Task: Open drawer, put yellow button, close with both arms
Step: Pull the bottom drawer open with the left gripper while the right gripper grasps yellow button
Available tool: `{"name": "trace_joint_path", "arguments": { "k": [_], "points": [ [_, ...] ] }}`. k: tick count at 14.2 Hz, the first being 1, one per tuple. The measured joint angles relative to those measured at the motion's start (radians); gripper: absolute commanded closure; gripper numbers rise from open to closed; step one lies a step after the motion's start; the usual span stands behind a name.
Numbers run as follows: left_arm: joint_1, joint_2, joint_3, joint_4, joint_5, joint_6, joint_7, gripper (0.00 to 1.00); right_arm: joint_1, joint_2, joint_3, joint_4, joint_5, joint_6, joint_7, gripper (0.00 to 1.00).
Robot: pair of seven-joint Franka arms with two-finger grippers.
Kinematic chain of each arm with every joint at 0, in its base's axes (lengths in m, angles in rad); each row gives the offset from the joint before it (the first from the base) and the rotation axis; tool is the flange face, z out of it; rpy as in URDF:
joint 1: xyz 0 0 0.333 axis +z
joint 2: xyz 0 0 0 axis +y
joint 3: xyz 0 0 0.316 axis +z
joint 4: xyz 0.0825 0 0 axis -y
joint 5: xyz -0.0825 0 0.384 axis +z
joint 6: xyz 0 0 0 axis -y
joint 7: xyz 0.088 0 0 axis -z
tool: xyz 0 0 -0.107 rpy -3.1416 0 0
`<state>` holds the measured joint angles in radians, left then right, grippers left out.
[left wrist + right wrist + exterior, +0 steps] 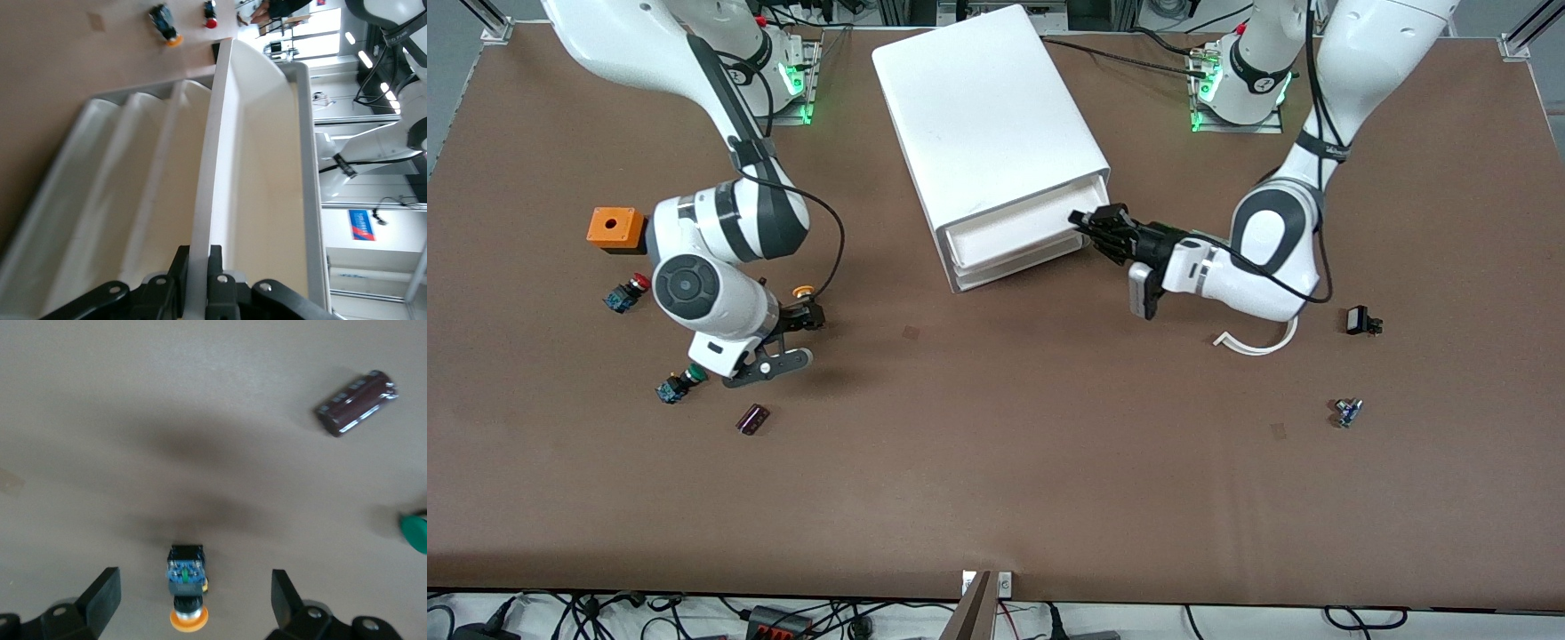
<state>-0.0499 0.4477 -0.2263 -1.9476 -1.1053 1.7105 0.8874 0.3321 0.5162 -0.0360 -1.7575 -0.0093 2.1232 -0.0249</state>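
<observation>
The cap of the yellow button is round, so my right gripper should next grab the button by the flat sides of its blue body [186, 573].
The white cabinet [987, 116] stands at the robots' side of the table, between the two bases. My left gripper [1089, 227] is shut on the front lip of the top drawer [1009, 233]. In the left wrist view the two black fingertips [215, 259] pinch that white lip [212, 147]. The drawer sits pulled out past the two lower ones. The yellow button [804, 291] lies on its side on the table toward the right arm's end. My right gripper [796, 338] hovers over it, open. In the right wrist view the button [185, 590] lies between the wide-apart fingers [103, 597], untouched.
Around the right gripper lie an orange box [615, 228], a red-capped button [628, 292], a green-capped button [679, 384] and a brown cylinder [752, 419]. Toward the left arm's end lie a white curved strip [1258, 342] and two small parts [1362, 322], [1348, 412].
</observation>
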Motion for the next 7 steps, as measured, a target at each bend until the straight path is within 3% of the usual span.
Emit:
{"name": "trace_joint_path", "arguments": {
  "k": [7],
  "points": [
    [0.066,0.139,0.017,0.209,0.056,-0.019,-0.001,0.92,0.001,0.021,0.018,-0.123,0.009,0.086,0.000,0.00]
  ]
}}
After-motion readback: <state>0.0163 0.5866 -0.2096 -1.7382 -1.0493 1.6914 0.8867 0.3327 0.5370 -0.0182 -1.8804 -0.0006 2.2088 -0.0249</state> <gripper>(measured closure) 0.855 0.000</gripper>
